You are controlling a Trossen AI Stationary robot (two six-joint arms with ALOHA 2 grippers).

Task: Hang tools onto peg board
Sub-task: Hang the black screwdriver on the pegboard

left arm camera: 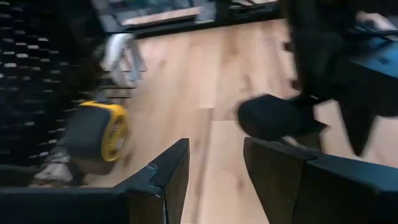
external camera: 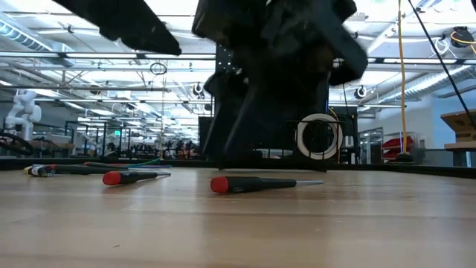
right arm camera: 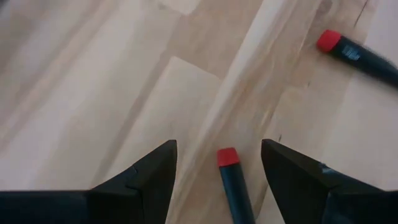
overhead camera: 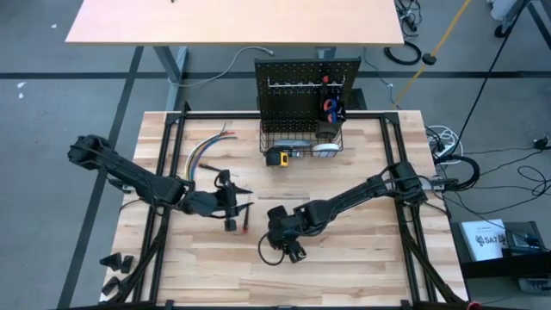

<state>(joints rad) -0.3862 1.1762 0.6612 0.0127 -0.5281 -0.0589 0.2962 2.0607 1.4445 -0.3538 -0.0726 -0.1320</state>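
Observation:
My fingertips are above the black handle (right arm camera: 236, 190), which lies on the wood, so I would miss the screwdriver if I closed now. My right gripper needs to go lower first.
The peg board (overhead camera: 308, 90) stands upright at the table's far middle, with a wire basket at its foot and a yellow tape measure (overhead camera: 277, 158) beside it. Two screwdrivers with black handles and red caps lie flat on the table (external camera: 134, 177) (external camera: 260, 183). My right gripper (right arm camera: 217, 144) is open and slants down over the table's middle, one finger on each side of a screwdriver's red-capped handle end (right arm camera: 229, 158), touching nothing I can see. The second screwdriver (right arm camera: 354, 53) lies farther off. My left gripper (left arm camera: 214, 174) hangs open and empty, left of centre (overhead camera: 234, 207).
A bundle of coloured wires (overhead camera: 207, 151) lies at the far left of the table. The right arm (left arm camera: 323, 81) stands close in front of my left gripper. The tape measure (left arm camera: 99, 134) shows in the left wrist view. Bare wood lies along the near edge (overhead camera: 344, 275).

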